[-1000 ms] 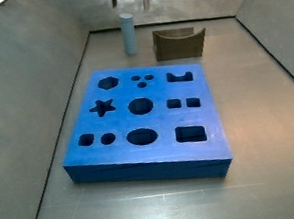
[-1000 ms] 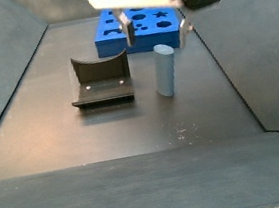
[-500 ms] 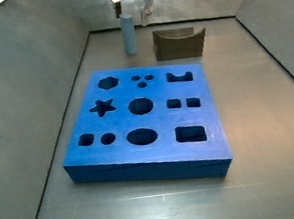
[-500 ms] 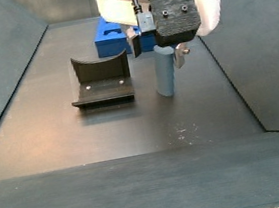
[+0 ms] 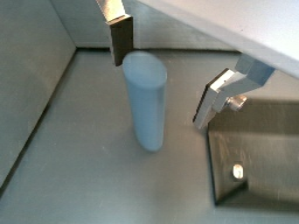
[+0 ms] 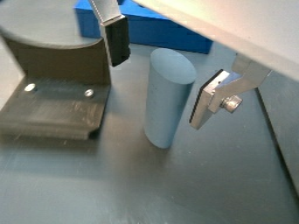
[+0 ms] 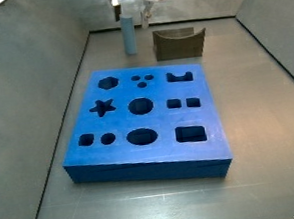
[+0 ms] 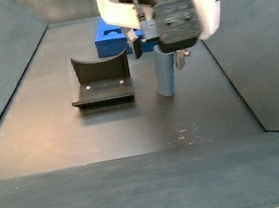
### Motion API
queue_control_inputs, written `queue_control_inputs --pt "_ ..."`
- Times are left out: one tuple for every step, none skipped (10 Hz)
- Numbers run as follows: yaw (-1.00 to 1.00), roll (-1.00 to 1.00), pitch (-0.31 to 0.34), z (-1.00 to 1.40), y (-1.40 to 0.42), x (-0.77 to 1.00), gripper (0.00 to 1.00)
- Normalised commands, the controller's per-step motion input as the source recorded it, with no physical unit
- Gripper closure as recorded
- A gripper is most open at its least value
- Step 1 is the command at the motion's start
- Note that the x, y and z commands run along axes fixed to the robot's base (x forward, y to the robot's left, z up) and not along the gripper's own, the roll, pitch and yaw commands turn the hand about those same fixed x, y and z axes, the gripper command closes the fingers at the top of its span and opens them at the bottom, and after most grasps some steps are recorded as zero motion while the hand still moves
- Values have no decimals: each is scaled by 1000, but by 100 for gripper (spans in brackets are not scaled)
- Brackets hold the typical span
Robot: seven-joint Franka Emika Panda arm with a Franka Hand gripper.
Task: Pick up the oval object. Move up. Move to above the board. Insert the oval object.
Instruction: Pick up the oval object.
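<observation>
The peg should go into the board (image 7: 122, 126), so my gripper should grab it by its upper end (image 7: 127, 22).
The oval object (image 7: 129, 35) is a tall pale grey-blue peg. It stands upright on the grey floor behind the board (image 7: 122, 126). It also shows in a side view (image 8: 165, 77) and in both wrist views (image 5: 146, 101) (image 6: 167, 98). My gripper (image 7: 130, 7) is open and straddles the peg's top, also seen in a side view (image 8: 162, 53). In both wrist views the gripper (image 5: 165, 68) (image 6: 163, 70) has one pad on each side of the peg with gaps showing. The bright-blue board, with dark cut-out holes, lies flat in the middle of the floor.
The fixture (image 7: 178, 43), a dark L-shaped bracket on a base plate, stands right beside the peg, also in a side view (image 8: 100, 79) and both wrist views (image 5: 251, 153) (image 6: 52, 83). Sloping grey walls enclose the floor on all sides.
My gripper has come down from above the peg until its open fingers flank the peg's top. The peg, board and fixture have not moved.
</observation>
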Motion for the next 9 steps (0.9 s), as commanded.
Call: queue_control_inputs --pt "-803 0 0 -140 -77 0 0" --pt "0 0 -19 0 0 0 0" --pt "0 19 0 -20 0 -14 0" --pt "0 87 -49 -309 0 -180 0" --pt "-109 73 -19 -197 0 -231 0" --pt "-217 1 0 -46 0 -106 0" --pt "-14 0 0 0 0 14 0" --pt "-586 -10 0 0 0 331 0" --pt "-471 0 0 0 0 183 0"
